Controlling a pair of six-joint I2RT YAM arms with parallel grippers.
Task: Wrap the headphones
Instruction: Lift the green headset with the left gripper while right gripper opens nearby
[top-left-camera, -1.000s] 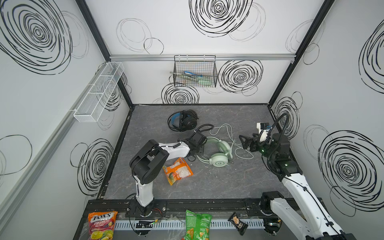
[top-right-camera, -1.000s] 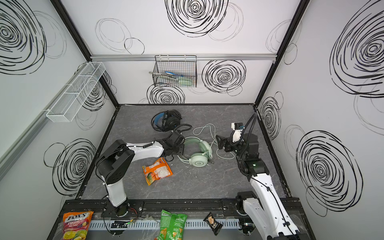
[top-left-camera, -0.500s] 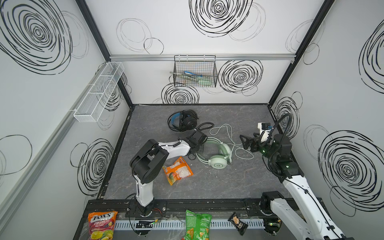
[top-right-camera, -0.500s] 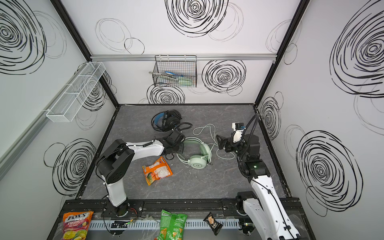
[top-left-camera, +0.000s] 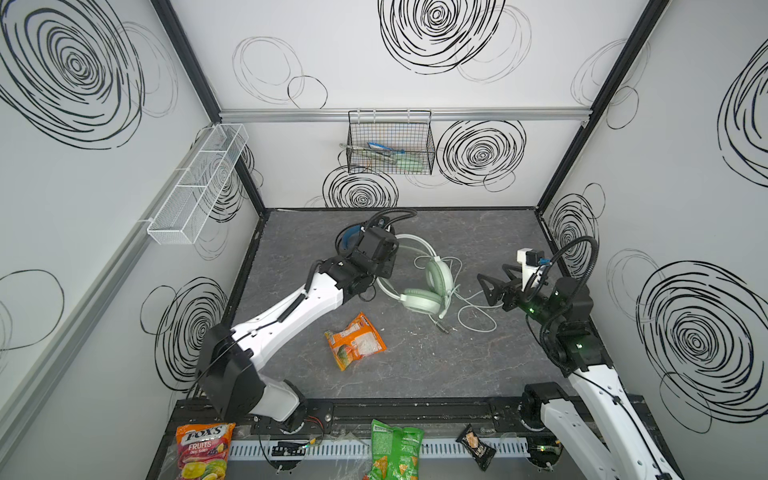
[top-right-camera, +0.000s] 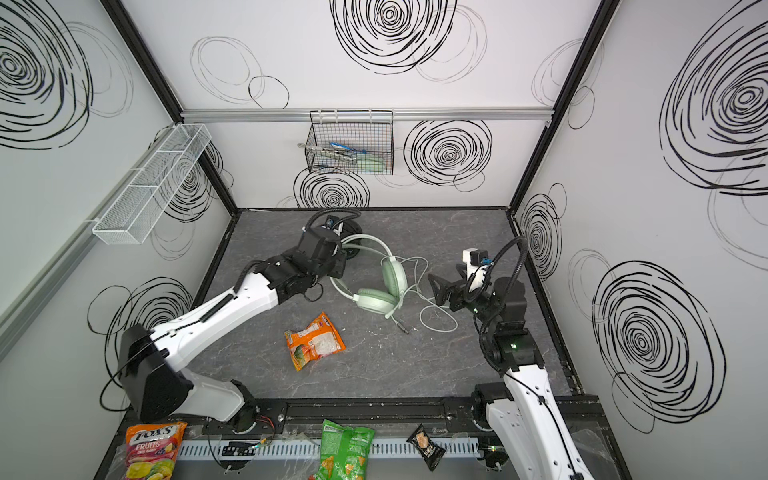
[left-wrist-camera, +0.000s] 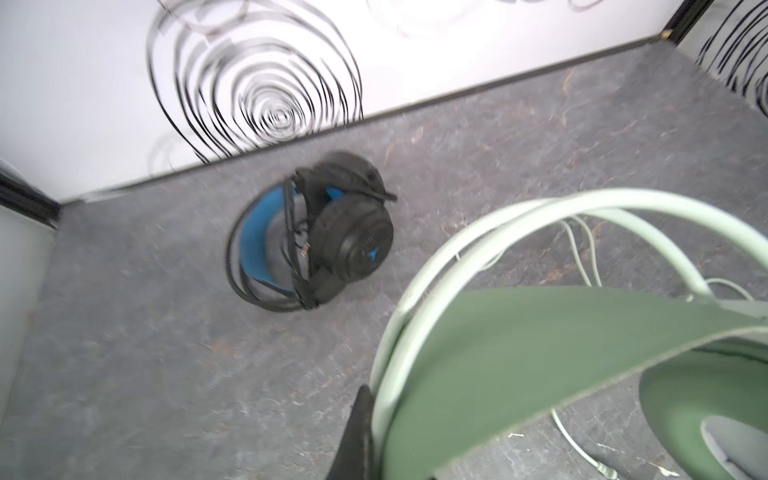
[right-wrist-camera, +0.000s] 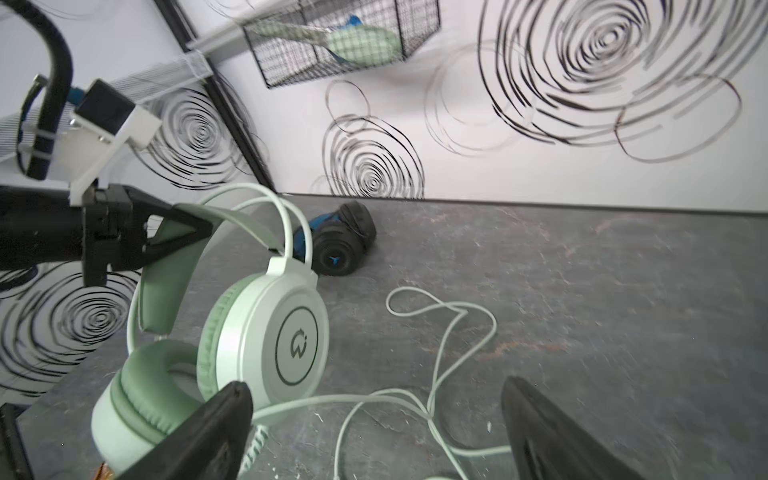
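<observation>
The right gripper will reach the whitish cable and grab it by the part near the earcups, so the cable's loose end stays free to wrap the headphones (top-left-camera: 437, 278) (right-wrist-camera: 272, 340).
The pale mint-green headphones (top-left-camera: 422, 299) (top-right-camera: 376, 299) are at mid-table, their headband (left-wrist-camera: 498, 332) raised. My left gripper (top-left-camera: 384, 266) (left-wrist-camera: 374, 436) is shut on that headband, as the right wrist view shows (right-wrist-camera: 187, 232). The whitish cable (top-left-camera: 478, 320) (right-wrist-camera: 440, 353) lies in loose loops on the table to the right of the earcups (right-wrist-camera: 270, 340). My right gripper (top-left-camera: 492, 278) (right-wrist-camera: 374, 436) is open well above that cable, holding nothing. The black headphones (left-wrist-camera: 332, 232) (right-wrist-camera: 340, 245) with blue inner parts lie near the back wall, cable wound round them, largely hidden behind the left arm in both top views.
An orange snack packet (top-left-camera: 355, 340) lies toward the front of the grey table (top-left-camera: 457, 374). A black wire basket (top-left-camera: 390, 143) hangs on the back wall and a white mesh shelf (top-left-camera: 199, 183) on the left wall. Snack bags (top-left-camera: 392, 453) sit beyond the front rail.
My left gripper has shut on the mint-green headband and raised it toward the back, tipping the headphones up. The right gripper has stayed open and hardly moved.
</observation>
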